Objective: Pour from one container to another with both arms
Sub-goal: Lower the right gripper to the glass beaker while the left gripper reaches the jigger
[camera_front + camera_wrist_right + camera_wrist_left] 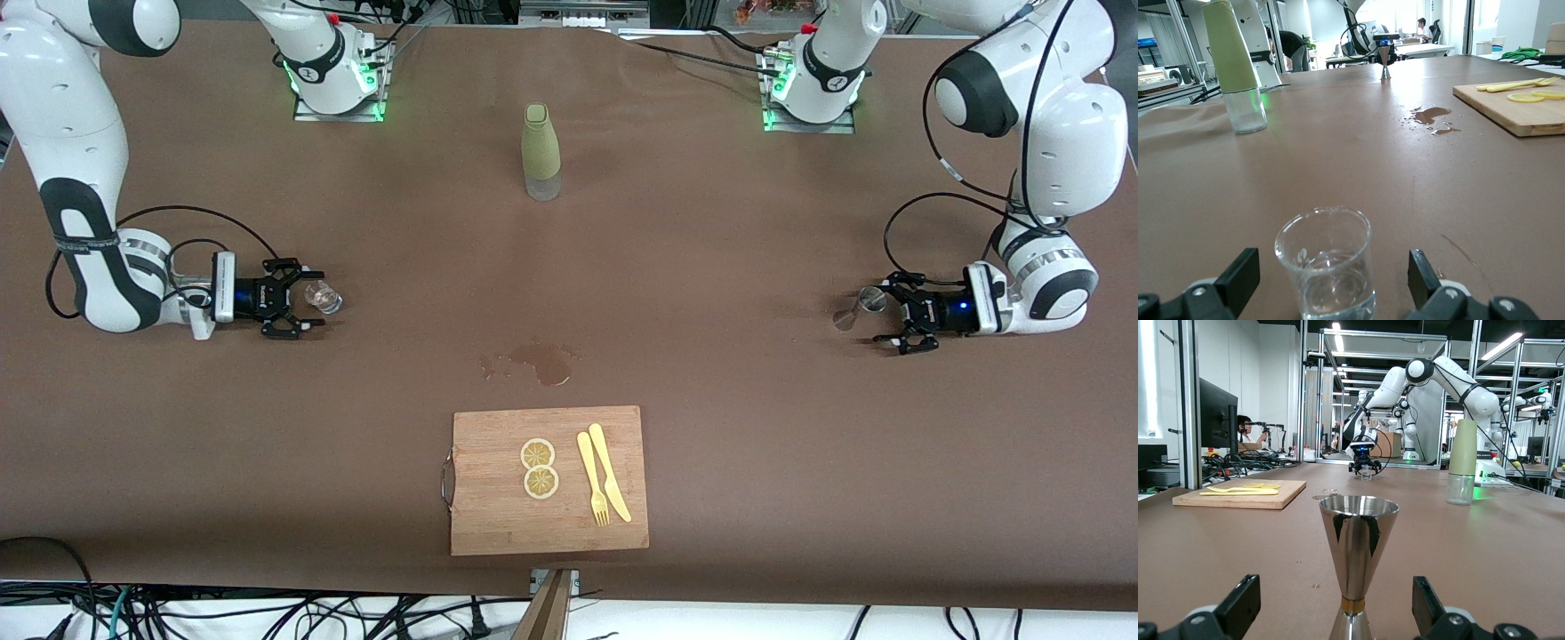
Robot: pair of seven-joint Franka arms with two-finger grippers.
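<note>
I should grab the small clear glass (324, 297) by its cylindrical side (872, 302) with my right gripper, so I can pour between the containers.
A small clear glass (324, 297) with a little clear liquid stands on the brown table toward the right arm's end. My right gripper (307, 300) is low at the table, open, and the glass (1328, 267) sits between its fingers (1238, 277), touching neither. Toward the left arm's end a shiny metal jigger (861, 307) stands upright. My left gripper (891, 313) is open around the jigger (1358, 553), with a clear gap to each finger (1431, 610).
A bottle with a green sleeve (540, 151) stands mid-table near the bases. A wet spill (538, 363) lies at the centre. Nearer the camera, a wooden cutting board (498, 524) carries two lemon slices (539, 467), a yellow fork (591, 480) and a knife (610, 471).
</note>
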